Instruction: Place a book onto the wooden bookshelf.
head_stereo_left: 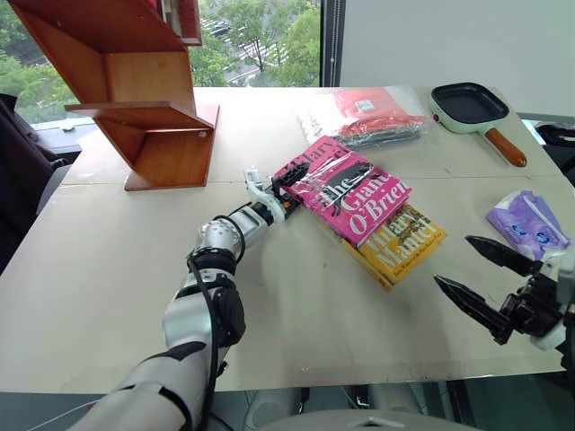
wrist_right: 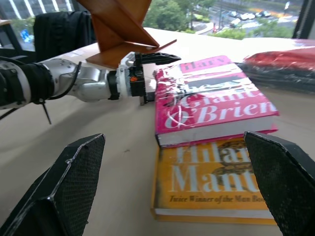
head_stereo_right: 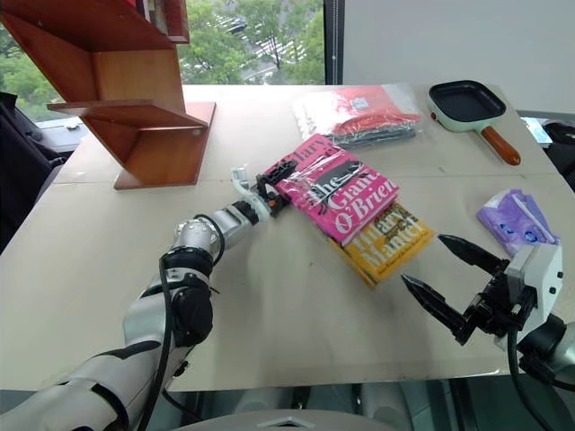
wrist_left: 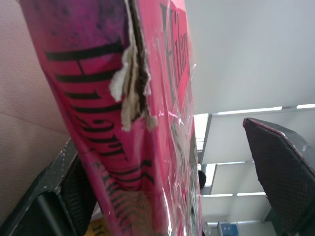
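I need to close my left gripper on the spine now, because the pink book's torn spine (wrist_left: 133,98) stands between my left gripper's fingers.
The pink book (head_stereo_left: 355,193) lies flat in the middle of the table, resting partly on a yellow book (head_stereo_left: 400,247). My left gripper (head_stereo_left: 286,187) is at the pink book's left corner, open. In the left wrist view the torn spine of the book (wrist_left: 123,123) stands between the two fingers: one finger (wrist_left: 49,196) is close against it and the other (wrist_left: 280,172) stands well clear. The wooden bookshelf (head_stereo_left: 135,81) rises at the table's far left. My right gripper (head_stereo_left: 454,260) hovers open near the front right edge, holding nothing.
A red plastic-wrapped package (head_stereo_left: 368,115) lies behind the books, a small green frying pan (head_stereo_left: 469,106) with a wooden handle sits at the far right, and a purple packet (head_stereo_left: 528,224) lies at the right edge. A dark chair stands left of the table (head_stereo_left: 108,269).
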Robot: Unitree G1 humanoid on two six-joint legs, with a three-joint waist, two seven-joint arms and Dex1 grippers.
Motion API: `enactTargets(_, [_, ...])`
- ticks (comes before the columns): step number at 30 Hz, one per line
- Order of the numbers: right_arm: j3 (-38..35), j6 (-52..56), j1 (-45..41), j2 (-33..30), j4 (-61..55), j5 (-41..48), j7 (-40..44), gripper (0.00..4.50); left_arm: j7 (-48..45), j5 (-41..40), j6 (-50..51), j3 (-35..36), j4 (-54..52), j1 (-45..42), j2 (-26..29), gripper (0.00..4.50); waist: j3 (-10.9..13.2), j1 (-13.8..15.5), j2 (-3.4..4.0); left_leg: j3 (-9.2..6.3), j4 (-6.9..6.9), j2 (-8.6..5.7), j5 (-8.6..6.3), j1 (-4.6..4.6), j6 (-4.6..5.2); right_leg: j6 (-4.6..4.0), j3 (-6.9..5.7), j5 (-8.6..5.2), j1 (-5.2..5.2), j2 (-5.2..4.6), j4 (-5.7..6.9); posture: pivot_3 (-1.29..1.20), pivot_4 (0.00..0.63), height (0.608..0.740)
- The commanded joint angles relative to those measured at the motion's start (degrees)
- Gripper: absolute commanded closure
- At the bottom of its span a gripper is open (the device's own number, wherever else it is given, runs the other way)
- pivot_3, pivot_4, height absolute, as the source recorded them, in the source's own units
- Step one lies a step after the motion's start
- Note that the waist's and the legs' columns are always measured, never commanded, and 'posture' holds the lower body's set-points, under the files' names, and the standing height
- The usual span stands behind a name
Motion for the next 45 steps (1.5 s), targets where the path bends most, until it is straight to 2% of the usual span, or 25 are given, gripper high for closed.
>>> enactTargets(1, [-3.4, -3.8, 2.8, 0.6, -3.4, 0.5, 0.0, 0.04, -1.7, 1.6, 0.3, 0.8, 2.9, -1.1, -1.4, 0.0, 0.0, 0.3, 0.01, 0.0, 0.0, 0.0, 0.0, 0.0, 0.0, 0.0, -0.01, 0.0, 0.0, 0.0, 0.0, 0.0, 0.15, 0.72])
enactTargets(4, [-5.0, -5.3, 5.5, 0.7, -4.1, 1.8, 0.7, 0.0, -2.3, 2.2, 0.5, 1.6, 3.9, -1.7, -1.7, 0.69, 0.0, 0.4, 0.01, -0.01, 0.01, -0.01, 0.0, 0.0, 0.0, 0.02, -0.01, -0.01, 0.03, -0.01, -0.01, 0.0, 0.15, 0.72])
enactTargets(11, [-5.4, -7.1, 7.8, -0.5, -3.1, 2.2, 1.5, 0.0, -3.2, 3.5, 1.6, 2.9, 4.6, -2.2, -2.3, 3.85, 0.0, 0.3, 0.0, -0.04, 0.0, -0.01, 0.0, 0.0, 0.01, 0.05, -0.04, -0.03, 0.04, -0.03, -0.02, 0.0, 0.15, 0.72])
enactTargets(13, [-4.5, -7.4, 7.5, -0.9, -2.8, 1.7, 1.6, 0.0, -3.1, 3.4, 1.9, 3.5, 4.3, -2.1, -2.4, 4.46, 0.0, 0.4, 0.0, -0.04, 0.0, -0.02, 0.0, 0.0, 0.01, 0.06, -0.05, -0.03, 0.05, -0.03, -0.02, 0.0, 0.15, 0.72])
enactTargets(16, [-3.8, -7.4, 6.3, -1.8, -1.8, 1.9, 1.4, 0.0, -3.4, 2.1, 4.4, 4.8, 1.2, -1.8, -2.0, 4.49, 0.0, 0.3, 0.0, -0.04, 0.01, -0.02, 0.0, 0.0, 0.01, 0.07, -0.05, -0.04, 0.05, -0.04, -0.03, 0.0, 0.15, 0.72])
enactTargets(17, [-3.8, -7.3, 5.5, -2.4, -1.1, 2.0, 1.6, 0.0, -3.8, 1.0, 6.6, 4.6, -3.2, -1.2, -2.0, 4.49, 0.0, 0.2, -0.02, -0.05, 0.01, -0.02, 0.0, -0.01, 0.01, 0.07, -0.06, -0.04, 0.05, -0.04, -0.04, 0.0, 0.15, 0.72])
enactTargets(21, [-4.3, -7.1, 1.6, -5.6, 3.2, 2.1, 3.5, 0.0, -4.2, -6.2, 12.3, 1.0, -36.4, 4.2, -3.2, 4.49, 0.4, -0.2, -0.34, -0.05, 0.0, 0.02, -0.01, -0.18, 0.0, 0.06, -0.03, -0.03, -0.06, -0.05, -0.09, 0.0, 0.15, 0.72])
enactTargets(23, [-4.2, -6.9, -1.5, -7.5, 6.0, 2.5, 4.1, 0.0, -2.4, -8.2, 12.9, -1.7, -52.8, 5.0, -1.7, 4.49, 0.5, -0.7, -0.52, -0.08, 0.01, 0.07, 0.0, -0.39, -0.02, 0.03, -0.04, -0.02, -0.28, -0.02, -0.08, 0.0, 0.15, 0.72])
enactTargets(26, [-3.4, -6.8, -6.0, -9.7, 10.0, 2.7, 5.5, 0.0, 1.2, -7.9, 13.1, -4.4, -66.3, 2.8, 3.2, 4.49, 0.5, -0.9, -0.47, -0.07, 0.04, 0.06, 0.01, -0.72, -0.04, 0.01, -0.02, -0.01, -0.6, -0.02, -0.06, 0.0, 0.15, 0.72])
enactTargets(29, [-2.1, -6.6, -12.0, -12.1, 15.2, 2.8, 7.6, 0.0, 0.9, 1.4, 9.6, -9.9, -74.0, -1.4, 15.0, 4.49, 0.5, -1.2, -0.41, -0.04, 0.0, 0.01, 0.01, -0.67, -0.05, 0.01, -0.01, -0.01, -0.59, -0.01, -0.07, 0.0, 0.15, 0.72])
enactTargets(33, [-0.3, -5.6, -19.0, -14.6, 21.3, 4.1, 11.6, 0.0, -3.7, 15.8, 1.4, -18.5, -77.6, -2.9, 30.9, 4.49, 0.6, -1.2, -0.21, 0.11, -0.16, -0.01, 0.01, -0.24, -0.04, 0.0, 0.13, -0.02, -0.3, 0.05, -0.06, 0.0, 0.15, 0.72])
enactTargets(36, [2.7, -5.8, -26.4, -15.2, 27.2, 4.7, 15.1, 0.0, -5.3, 28.7, -8.6, -22.5, -77.3, -2.0, 41.0, 4.49, 0.7, -1.3, -0.2, 0.1, -0.25, 0.03, 0.01, -0.02, -0.03, 0.0, 0.1, -0.04, -0.08, 0.09, -0.17, 0.0, 0.15, 0.72])
enactTargets(39, [7.5, -6.3, -34.0, -15.0, 32.9, 2.5, 17.3, 0.0, -5.0, 45.7, -22.7, -25.7, -76.4, -2.0, 52.4, 4.49, 1.1, -1.6, -0.37, 0.14, -0.25, 0.05, 0.01, -0.04, -0.02, 0.0, 0.14, -0.03, -0.07, 0.11, -0.27, 0.0, 0.15, 0.72])
enactTargets(42, [11.1, -6.1, -39.2, -13.7, 35.3, 1.5, 17.6, 0.0, -5.9, 53.7, -32.3, -26.2, -74.6, -2.4, 58.3, 4.49, 1.2, -1.3, -0.41, 0.12, -0.46, 0.08, 0.01, -0.11, -0.02, -0.01, 0.12, -0.01, -0.11, 0.12, -0.54, 0.0, 0.15, 0.72])
enactTargets(45, [13.1, -5.7, -42.1, -12.9, 36.2, 1.1, 17.8, 0.0, -7.5, 56.0, -36.2, -25.7, -73.1, -2.2, 59.8, 4.49, 1.2, -0.5, -0.35, 0.0, -0.6, 0.05, 0.01, -0.32, -0.01, 0.0, -0.04, -0.01, -0.21, 0.01, -0.8, 0.0, 0.15, 0.72])
